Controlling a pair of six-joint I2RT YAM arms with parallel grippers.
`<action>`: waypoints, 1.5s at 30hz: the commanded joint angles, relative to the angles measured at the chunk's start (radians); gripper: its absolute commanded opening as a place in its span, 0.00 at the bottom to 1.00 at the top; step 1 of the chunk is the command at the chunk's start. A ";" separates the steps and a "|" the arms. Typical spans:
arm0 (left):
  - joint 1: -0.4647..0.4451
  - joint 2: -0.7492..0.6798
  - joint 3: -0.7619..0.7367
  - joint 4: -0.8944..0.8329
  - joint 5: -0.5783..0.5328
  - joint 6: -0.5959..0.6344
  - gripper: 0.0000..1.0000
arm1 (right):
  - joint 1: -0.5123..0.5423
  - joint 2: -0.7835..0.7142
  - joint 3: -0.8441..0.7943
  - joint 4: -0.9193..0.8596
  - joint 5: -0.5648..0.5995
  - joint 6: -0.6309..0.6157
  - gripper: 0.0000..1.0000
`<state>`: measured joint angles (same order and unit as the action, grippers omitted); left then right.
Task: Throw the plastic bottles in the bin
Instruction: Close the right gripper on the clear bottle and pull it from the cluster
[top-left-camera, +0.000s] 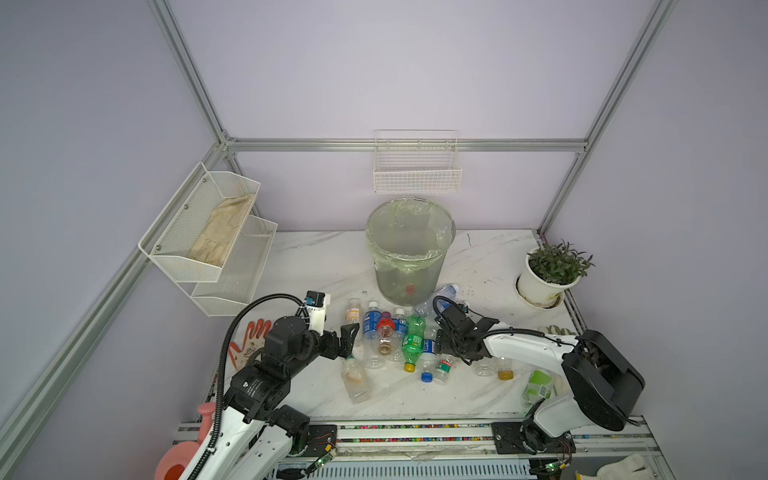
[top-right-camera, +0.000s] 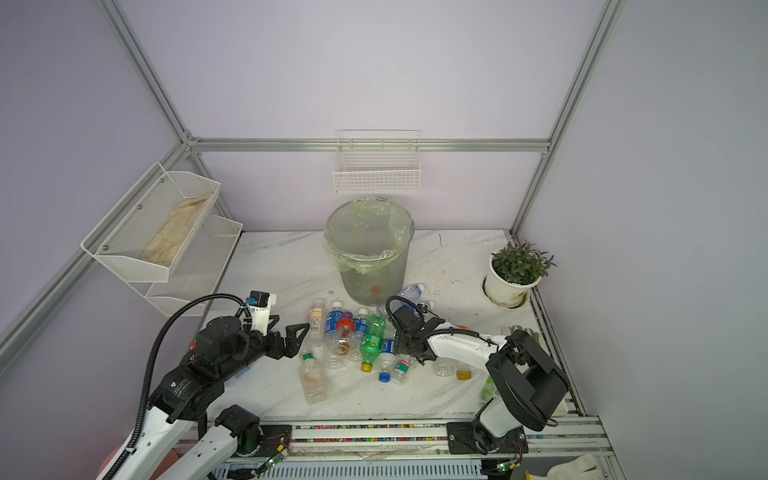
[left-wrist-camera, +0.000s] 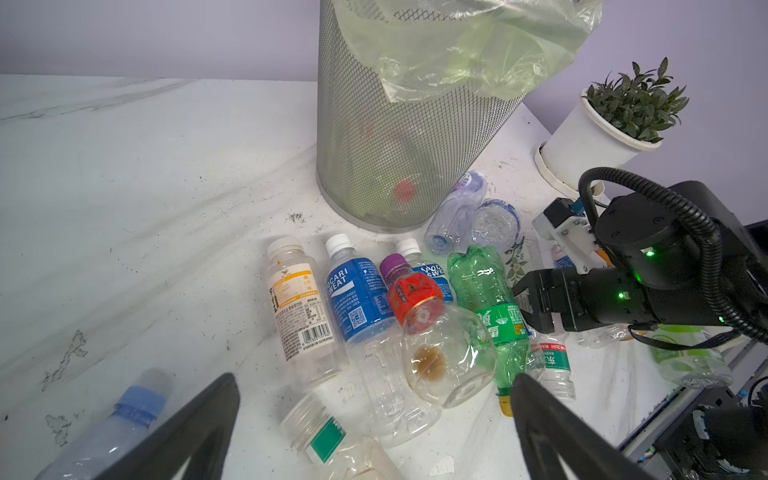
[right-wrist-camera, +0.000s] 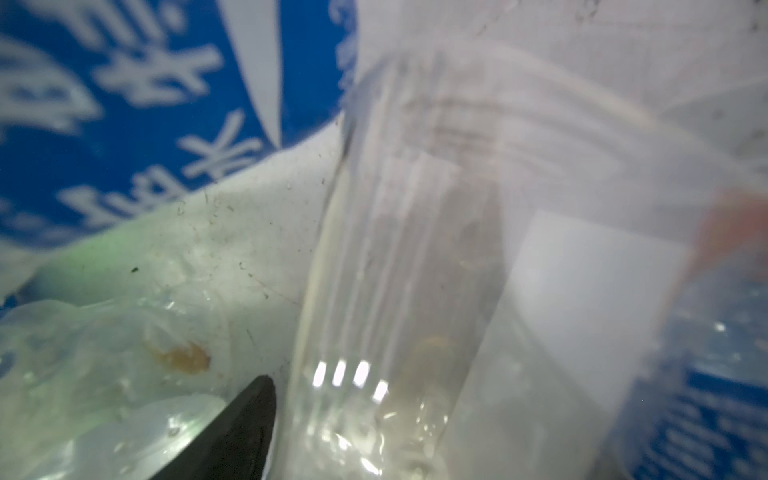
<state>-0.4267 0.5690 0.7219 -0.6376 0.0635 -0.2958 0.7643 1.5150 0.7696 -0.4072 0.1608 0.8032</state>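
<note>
My right gripper closes on the clear bottle next. In the right wrist view the bottle fills the space before my palm, and my visible finger reaches down its side.
Several plastic bottles (top-left-camera: 386, 336) lie in a heap on the marble table in front of the bin (top-left-camera: 409, 249), among them a green one (top-left-camera: 413, 343) (left-wrist-camera: 486, 299). The bin (left-wrist-camera: 395, 145) is grey mesh with a pale-green bag, and a red cap shows through its wall. My left gripper (top-left-camera: 350, 341) (left-wrist-camera: 374, 380) stands open at the heap's left edge, above a clear bottle (left-wrist-camera: 328, 436). My right gripper (top-left-camera: 439, 344) (left-wrist-camera: 530, 305) is down in the heap's right side. One finger (right-wrist-camera: 241, 424) lies against a clear bottle (right-wrist-camera: 395, 291); the other is hidden.
A potted plant (top-left-camera: 544, 282) stands at the back right. White wire baskets hang on the back wall (top-left-camera: 417, 166) and the left wall (top-left-camera: 208, 232). An orange glove (top-left-camera: 249, 336) lies behind the left arm. More bottles (top-left-camera: 538, 384) lie under the right arm.
</note>
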 joint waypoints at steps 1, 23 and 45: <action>-0.003 -0.004 -0.029 0.027 0.002 0.011 1.00 | 0.005 0.022 -0.014 -0.019 0.025 0.020 0.82; -0.004 -0.009 -0.029 0.027 0.002 0.011 1.00 | 0.005 -0.026 -0.016 -0.051 0.048 0.039 0.48; -0.003 -0.011 -0.030 0.028 0.004 0.010 1.00 | 0.006 -0.131 0.034 -0.119 0.064 0.041 0.41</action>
<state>-0.4267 0.5632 0.7219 -0.6376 0.0635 -0.2958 0.7650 1.4120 0.7727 -0.4793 0.2031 0.8261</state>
